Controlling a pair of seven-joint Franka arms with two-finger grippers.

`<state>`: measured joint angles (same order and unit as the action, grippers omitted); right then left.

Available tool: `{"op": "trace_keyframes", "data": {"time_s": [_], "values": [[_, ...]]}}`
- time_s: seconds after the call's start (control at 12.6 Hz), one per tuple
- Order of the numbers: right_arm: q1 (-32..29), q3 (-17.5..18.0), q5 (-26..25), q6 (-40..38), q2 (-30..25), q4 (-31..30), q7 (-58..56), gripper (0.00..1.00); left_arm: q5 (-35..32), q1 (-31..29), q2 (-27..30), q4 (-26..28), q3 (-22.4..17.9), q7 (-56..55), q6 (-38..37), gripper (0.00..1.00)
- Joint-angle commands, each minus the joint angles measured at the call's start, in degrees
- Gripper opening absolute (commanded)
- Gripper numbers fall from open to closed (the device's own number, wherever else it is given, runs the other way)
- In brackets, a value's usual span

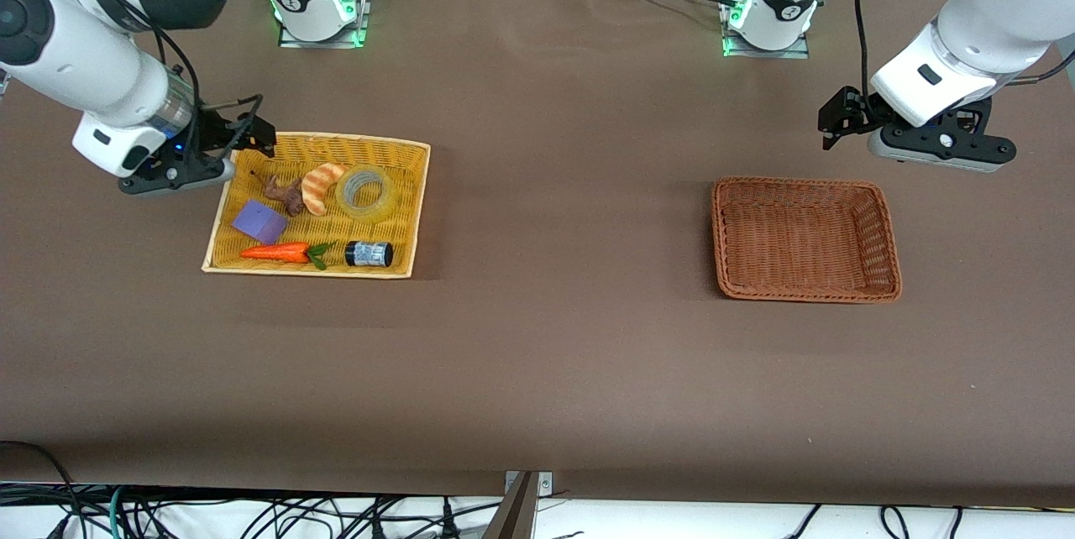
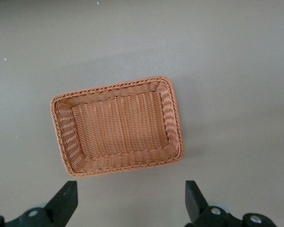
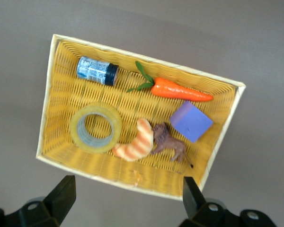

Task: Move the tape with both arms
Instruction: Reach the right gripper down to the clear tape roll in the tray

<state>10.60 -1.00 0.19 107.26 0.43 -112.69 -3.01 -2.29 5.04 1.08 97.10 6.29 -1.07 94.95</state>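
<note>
The tape roll needs to be transferred toward the brown basket, so my right gripper should pinch it next by its ring side.
The tape, a yellowish translucent ring with a grey core, lies flat in a yellow woven tray toward the right arm's end of the table. It also shows in the right wrist view, between a black jar and a striped croissant toy. My right gripper hangs open and empty over the table beside the tray's corner; its fingers stand wide apart outside the tray's rim. My left gripper hangs open and empty over the table beside the brown basket, with fingers wide apart.
The yellow tray also holds a croissant toy, a brown animal figure, a purple block, a carrot and a black jar. The brown wicker basket holds nothing.
</note>
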Motion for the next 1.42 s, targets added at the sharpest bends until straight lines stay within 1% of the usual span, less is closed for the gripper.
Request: {"op": "trace_keyframes", "data": {"time_s": [0.0, 0.24, 0.4, 0.47, 0.63, 0.87, 0.95, 1.03, 1.11, 1.19, 1.34], "values": [[-0.15, 0.56, -0.72, 9.16, 1.84, -6.82, 0.11, 1.0, 0.97, 0.14, -0.91, -2.01, 0.04, -0.51, -1.52, 1.0], [-0.15, 1.08, -0.72, 17.42, 3.17, -13.76, 1.07, 1.0, 0.97, 0.14, -0.91, -2.09, 0.04, -0.51, -1.52, 1.0], [-0.15, 3.71, -0.72, 23.93, 3.87, -18.86, 4.66, 1.0, 0.97, 0.23, -0.91, -2.18, 0.04, -0.6, -1.43, 1.0], [-0.15, 4.16, -0.72, 26.74, 4.83, -20.36, 5.81, 1.0, 0.97, 0.23, -0.91, -2.53, 0.04, -0.6, -1.43, 1.0], [-0.15, 4.43, -0.72, 29.92, 7.99, -21.0, 5.91, 1.0, 0.97, 0.14, -1.0, -2.53, 0.04, -0.25, -1.69, 1.0], [-0.06, 4.6, -0.63, 36.5, 12.47, -22.74, 5.91, 0.99, 0.97, 0.06, -2.75, -4.73, 0.04, -0.16, -2.39, 1.0], [-0.06, 4.86, -0.63, 37.83, 13.27, -23.1, 6.0, 0.98, 0.97, 0.14, -2.75, -4.73, 0.04, -0.33, -3.09, 1.0], [-0.06, 4.87, -0.54, 37.93, 13.62, -23.1, 6.0, 0.9, 0.97, 0.4, -2.75, -4.82, 0.12, -0.51, -3.36, 1.0], [-0.06, 4.95, -0.45, 37.93, 13.72, -23.19, 6.0, 0.8, 0.97, 0.49, -2.75, -4.73, 0.13, -0.6, -3.37, 1.0], [-0.06, 5.04, -0.45, 37.93, 13.89, -23.19, 6.0, 0.66, 0.97, 0.49, -2.75, -4.73, 0.13, -0.6, -3.45, 1.0], [-0.06, 5.3, -0.37, 37.41, 13.72, -23.1, 6.09, 0.32, 0.97, 0.49, -2.84, -5.08, 0.3, -0.51, -3.45, 1.0]]}}
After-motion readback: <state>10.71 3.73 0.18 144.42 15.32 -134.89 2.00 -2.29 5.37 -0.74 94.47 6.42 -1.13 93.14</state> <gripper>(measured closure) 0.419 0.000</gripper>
